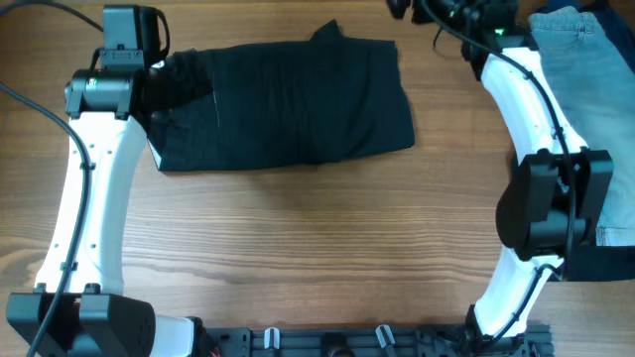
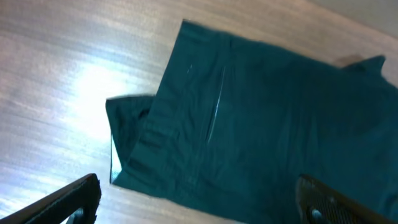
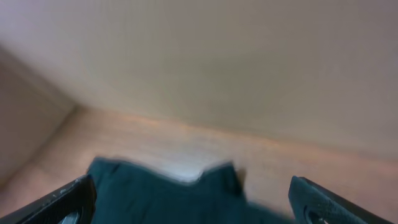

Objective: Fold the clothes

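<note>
I should next pull the folded shorts straight, so I should grab the black shorts' end under my left gripper with it, near the shorts' far corner.
The clothes (image 1: 288, 99), black shorts, lie flat as a wide folded rectangle at the back of the table, with a small point of cloth sticking up at the far edge. My left gripper (image 1: 184, 84) hovers over their left end, open; in the left wrist view the fingers (image 2: 68, 199) stand wide apart above the clothes (image 2: 261, 124) with nothing between them (image 2: 199, 208). My right gripper (image 1: 412, 10) is at the table's far edge beyond the right corner of the clothes, open and empty (image 3: 196, 208), with the blurred clothes (image 3: 161, 199) below it.
Light-blue jeans (image 1: 585, 69) lie at the right edge, partly under the right arm (image 1: 541, 198). A dark garment (image 1: 605, 263) shows beneath them. Bare wooden table (image 1: 298, 248) stretches in front of the clothes.
</note>
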`<state>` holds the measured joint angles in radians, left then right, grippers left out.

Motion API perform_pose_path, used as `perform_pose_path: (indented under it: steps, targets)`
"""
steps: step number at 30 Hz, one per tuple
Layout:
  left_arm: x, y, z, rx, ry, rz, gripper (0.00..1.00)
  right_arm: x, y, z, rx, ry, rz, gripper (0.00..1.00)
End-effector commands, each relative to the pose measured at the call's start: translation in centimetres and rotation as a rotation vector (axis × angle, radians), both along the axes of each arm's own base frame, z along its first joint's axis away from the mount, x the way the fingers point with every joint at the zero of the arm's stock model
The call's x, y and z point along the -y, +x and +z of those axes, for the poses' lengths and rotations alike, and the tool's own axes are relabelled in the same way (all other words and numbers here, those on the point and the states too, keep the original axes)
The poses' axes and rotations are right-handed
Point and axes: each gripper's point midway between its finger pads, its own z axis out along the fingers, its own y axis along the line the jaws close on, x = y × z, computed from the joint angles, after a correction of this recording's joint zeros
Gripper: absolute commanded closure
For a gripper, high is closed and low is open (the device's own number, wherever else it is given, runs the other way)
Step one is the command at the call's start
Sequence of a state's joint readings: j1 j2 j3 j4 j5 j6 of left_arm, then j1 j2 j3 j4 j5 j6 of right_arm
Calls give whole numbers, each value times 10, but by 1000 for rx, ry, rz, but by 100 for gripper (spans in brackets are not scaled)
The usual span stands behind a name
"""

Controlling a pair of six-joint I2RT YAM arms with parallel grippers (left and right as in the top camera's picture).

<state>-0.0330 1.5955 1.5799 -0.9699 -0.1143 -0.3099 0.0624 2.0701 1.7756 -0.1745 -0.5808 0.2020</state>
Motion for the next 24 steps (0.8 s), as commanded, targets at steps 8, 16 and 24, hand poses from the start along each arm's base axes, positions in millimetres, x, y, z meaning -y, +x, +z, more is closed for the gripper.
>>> perform_pose_path:
  steps: [8,16,24]
  targets:
    - [4,-7,-56,-196,-18,2,0,30,-61,-99,-413,-259,-36,0]
    - [-43,28,-104,-207,-27,105,0,12,-77,-107,-453,-295,30,0]
    - [-69,45,-141,-215,-121,53,3,-32,-70,-129,-441,-277,73,51]
